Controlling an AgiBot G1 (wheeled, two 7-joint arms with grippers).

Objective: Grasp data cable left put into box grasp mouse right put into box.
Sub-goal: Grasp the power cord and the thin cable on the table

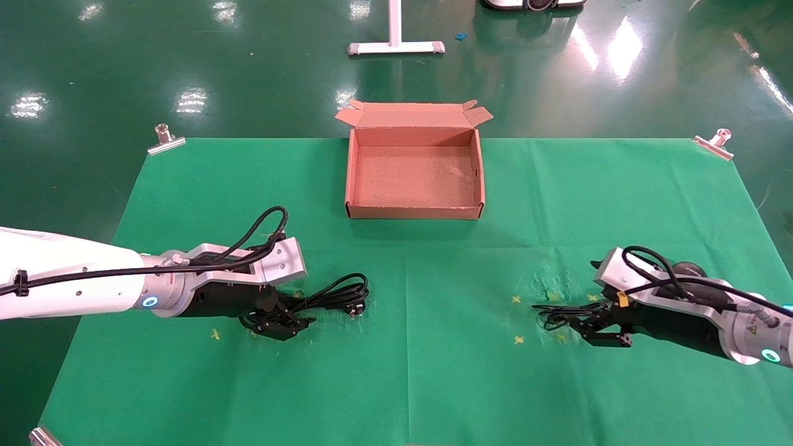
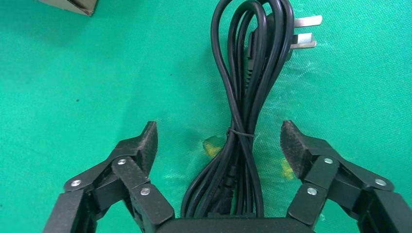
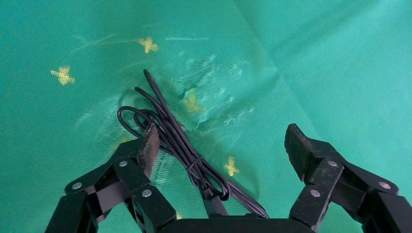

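The cord's slack loops fan out on the cloth; my right gripper should next grab the coiled cord by its tied middle [image 3: 194, 163], where its parts gather.
The power cable [image 1: 334, 294], a black tied bundle with silver plug prongs, lies on the green cloth at the front left. My left gripper [image 1: 282, 325] is low over its near end. In the left wrist view the left gripper [image 2: 221, 138] is open, with the cable [image 2: 243, 97] between the pads, untouched. The mouse [image 1: 687, 269] is mostly hidden behind my right wrist. Its thin cord [image 1: 557, 310] lies bundled by my right gripper [image 1: 598, 328]. In the right wrist view the right gripper [image 3: 222, 141] is open, and the cord [image 3: 170, 131] passes by one pad. The brown box [image 1: 414, 212] stands empty at the back centre.
The green cloth [image 1: 433, 371] covers the table and is held by metal clips at the back corners [image 1: 166, 139] [image 1: 715, 142]. Yellow cross marks [image 1: 519, 339] dot the cloth. A white stand base [image 1: 396, 46] is on the floor beyond. A box corner [image 2: 68, 5] shows in the left wrist view.
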